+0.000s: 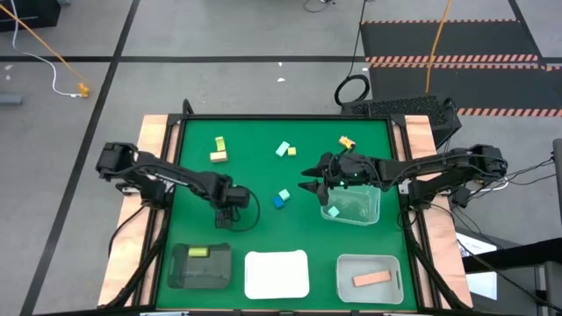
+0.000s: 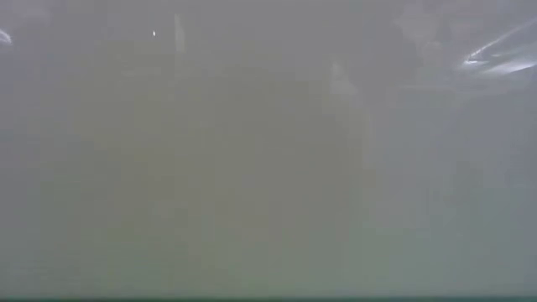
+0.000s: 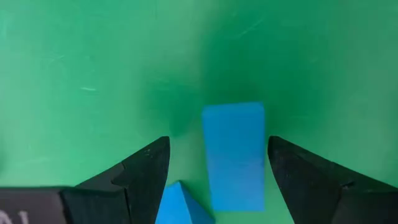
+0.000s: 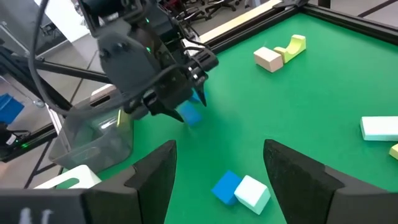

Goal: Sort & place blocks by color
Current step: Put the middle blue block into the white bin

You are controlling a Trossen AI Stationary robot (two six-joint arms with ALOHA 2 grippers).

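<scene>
The robot's left gripper should next pick up the blue block by its long sides, so that the block can be sorted into the white tray (image 1: 277,275).
My left gripper (image 1: 228,213) (image 3: 217,149) is open and points down at the table's left middle. Its fingers stand on either side of a blue block (image 3: 233,155) (image 4: 189,115), with a green gap showing on each side. A second blue wedge-like piece (image 3: 180,205) lies by one finger. My right gripper (image 1: 309,186) (image 4: 221,168) is open and empty, hovering beside the clear tray (image 1: 353,206). A blue and mint pair (image 1: 281,198) (image 4: 239,186) lies between the grippers. Yellow-green and tan blocks (image 1: 219,149), a mint and yellow pair (image 1: 285,151) and a tan-pink block (image 1: 346,141) rest farther back.
Three trays line the near edge: a dark one (image 1: 186,274) holding a yellow-green block (image 1: 198,252), a white one (image 1: 277,274), and a grey one (image 1: 344,279) holding a tan-pink bar (image 1: 371,278). The low view is fogged over and shows nothing. Wooden rails flank the green mat.
</scene>
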